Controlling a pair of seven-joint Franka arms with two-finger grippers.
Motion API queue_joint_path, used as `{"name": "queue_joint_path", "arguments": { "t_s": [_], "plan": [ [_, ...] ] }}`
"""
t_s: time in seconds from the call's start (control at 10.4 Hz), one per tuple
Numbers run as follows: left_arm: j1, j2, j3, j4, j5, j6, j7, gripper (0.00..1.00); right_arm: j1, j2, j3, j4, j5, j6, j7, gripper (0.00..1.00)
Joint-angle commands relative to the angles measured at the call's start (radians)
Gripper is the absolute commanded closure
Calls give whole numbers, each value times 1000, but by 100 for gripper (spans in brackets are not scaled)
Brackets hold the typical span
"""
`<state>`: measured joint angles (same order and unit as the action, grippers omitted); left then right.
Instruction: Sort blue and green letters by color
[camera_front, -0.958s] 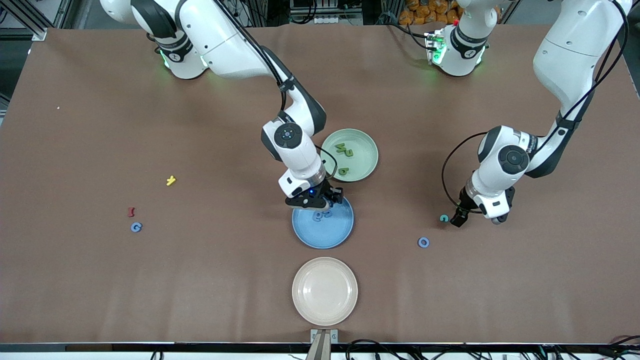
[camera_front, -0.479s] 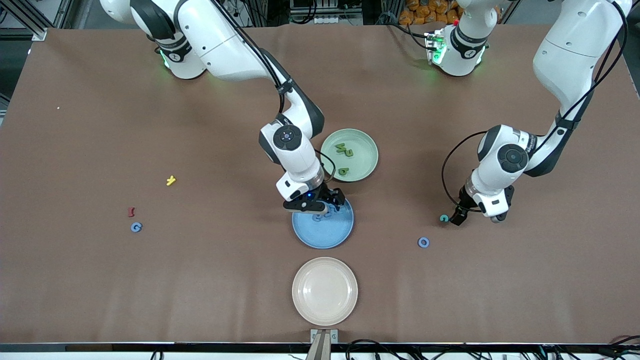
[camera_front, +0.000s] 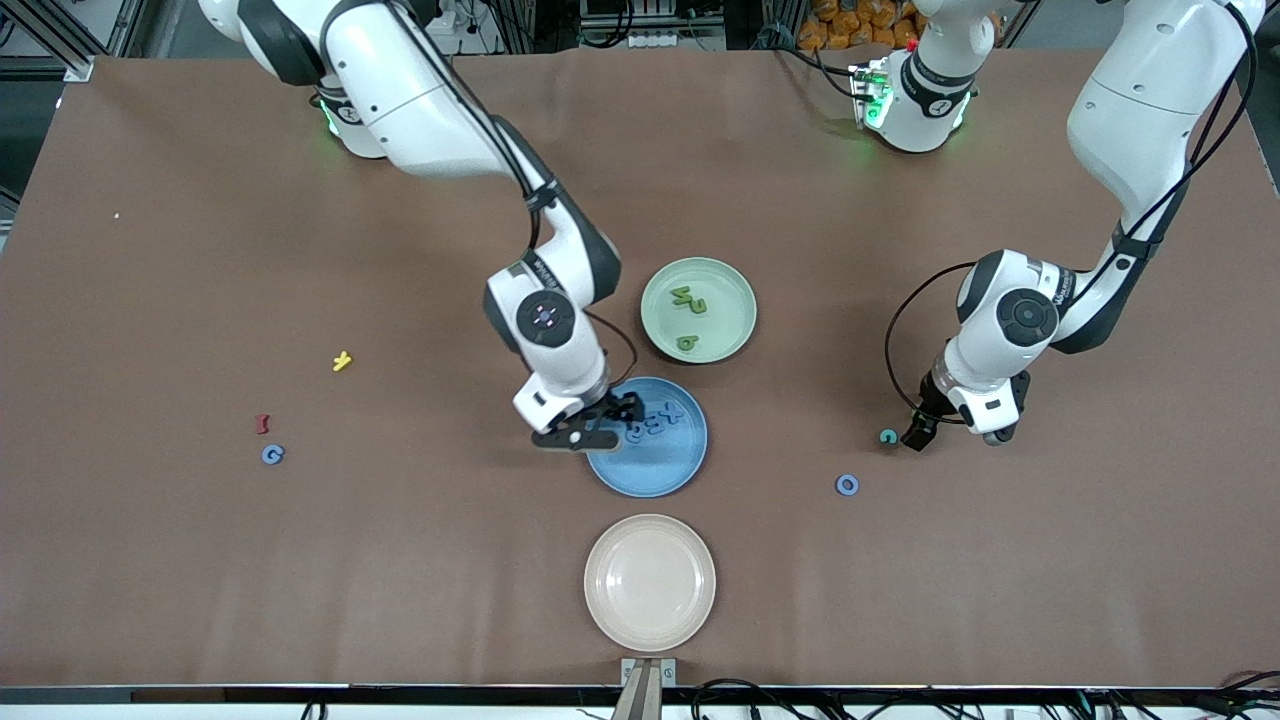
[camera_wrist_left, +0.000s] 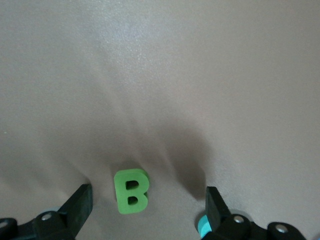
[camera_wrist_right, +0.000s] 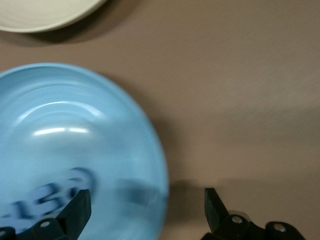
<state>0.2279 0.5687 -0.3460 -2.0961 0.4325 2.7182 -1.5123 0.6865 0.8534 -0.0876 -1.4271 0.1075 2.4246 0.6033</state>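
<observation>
My left gripper's fingers are level with the green B (camera_wrist_left: 131, 192), beside the teal c, so closing now would catch the B.
A green letter B (camera_wrist_left: 131, 190) lies on the table toward the left arm's end; the left gripper hides it in the front view (camera_front: 888, 436). My left gripper (camera_wrist_left: 147, 212) is open low over it, one finger on each side and neither touching. My right gripper (camera_front: 598, 433) hangs open and empty (camera_wrist_right: 145, 210) over the rim of the blue plate (camera_front: 650, 470). Blue letters (camera_front: 655, 422) lie in that plate. The green plate (camera_front: 725, 290) holds three green letters (camera_front: 690, 300). A blue O (camera_front: 847, 485) and a blue G (camera_front: 272, 454) lie loose on the table.
A cream plate (camera_front: 650, 582) stands empty, nearer to the front camera than the blue plate. A red letter (camera_front: 263, 424) and a yellow letter (camera_front: 342, 361) lie toward the right arm's end, close to the blue G.
My right gripper has opened, left a blue letter in the blue plate, and drawn back toward the right arm's end, over the plate's rim. The left arm has hardly moved.
</observation>
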Motion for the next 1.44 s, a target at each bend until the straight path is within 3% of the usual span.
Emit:
{"name": "queue_joint_path", "arguments": {
  "t_s": [0.0, 0.29, 0.38, 0.48, 0.86, 1.34],
  "plan": [
    [5, -9, 2, -2, 25, -18, -9, 0, -63, -28, -38, 2, -32, -123, -256, 0],
    [4, -7, 2, -2, 26, -18, -11, 0, -171, -82, -55, 1, -26, -244, -490, 0],
    [5, -7, 4, -1, 28, -18, -8, 87, -209, -102, -57, 1, -28, -281, -592, 0],
    [5, -7, 4, -2, 31, -18, -9, 100, -250, -123, -58, 1, -28, -329, -679, 0],
    [2, -10, 4, -1, 31, -18, -20, 100, -419, -209, -72, -6, -34, -470, -856, 0],
    [-16, -62, -10, 66, 28, -58, -65, 100, -550, -211, -103, -30, -54, -464, -977, 0]
  ]
}}
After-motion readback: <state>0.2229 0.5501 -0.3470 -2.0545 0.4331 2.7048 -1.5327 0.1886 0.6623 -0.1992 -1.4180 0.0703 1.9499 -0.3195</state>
